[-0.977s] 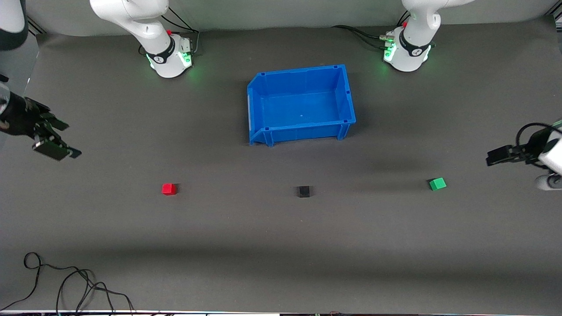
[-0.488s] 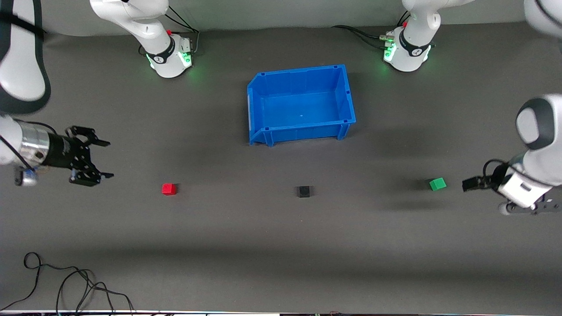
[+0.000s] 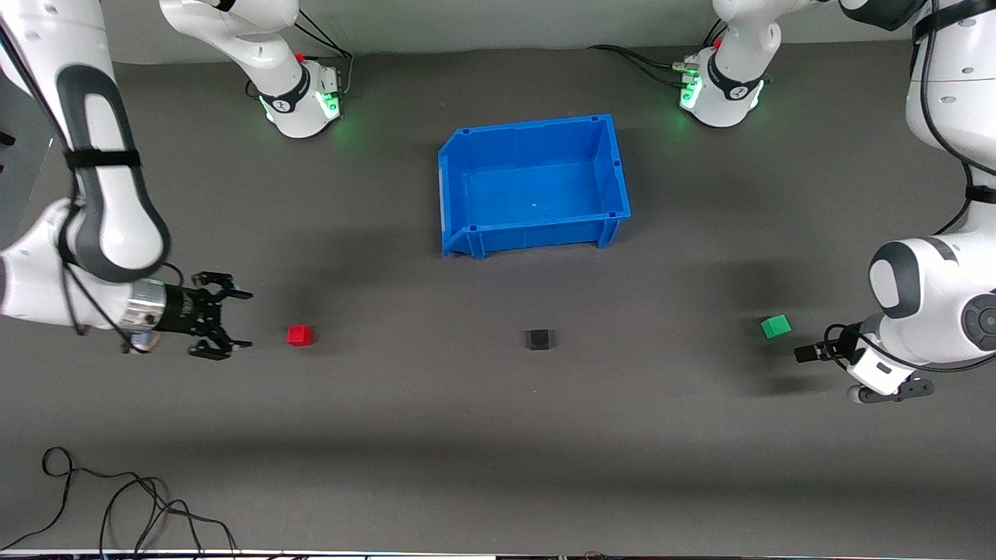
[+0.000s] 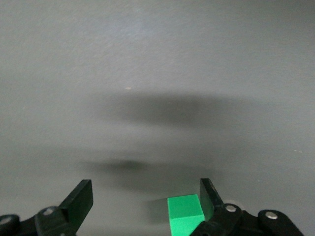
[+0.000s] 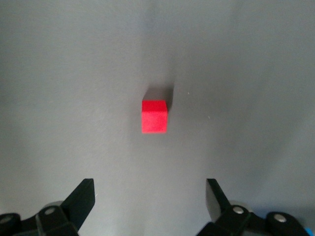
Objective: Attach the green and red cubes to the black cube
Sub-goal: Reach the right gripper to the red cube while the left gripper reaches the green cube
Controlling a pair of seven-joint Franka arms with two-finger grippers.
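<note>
I will next grab the green cube [image 3: 776, 326] by two opposite sides with my left gripper, to attach it to the black cube [image 3: 538, 339].
Three small cubes lie in a row on the dark mat: a red cube [image 3: 299, 335], a black cube [image 3: 538, 339] in the middle and a green cube [image 3: 776, 326]. My right gripper [image 3: 245, 319] is open, low over the mat beside the red cube, toward the right arm's end of the table. In the right wrist view the red cube [image 5: 154, 117] lies ahead of the open gripper [image 5: 149, 194]. My left gripper [image 3: 803, 354] is open beside the green cube. In the left wrist view the green cube [image 4: 184, 214] shows inside the open gripper [image 4: 145, 196], close to one finger [image 4: 209, 195].
An empty blue bin [image 3: 537, 233] stands farther from the front camera than the black cube, between the two arm bases. A loose black cable [image 3: 117, 498] lies near the table's front edge at the right arm's end.
Both arms have swung in from the table's ends and come down. The right gripper has closed in on the red cube, the left gripper on the green cube. The cubes have not moved.
</note>
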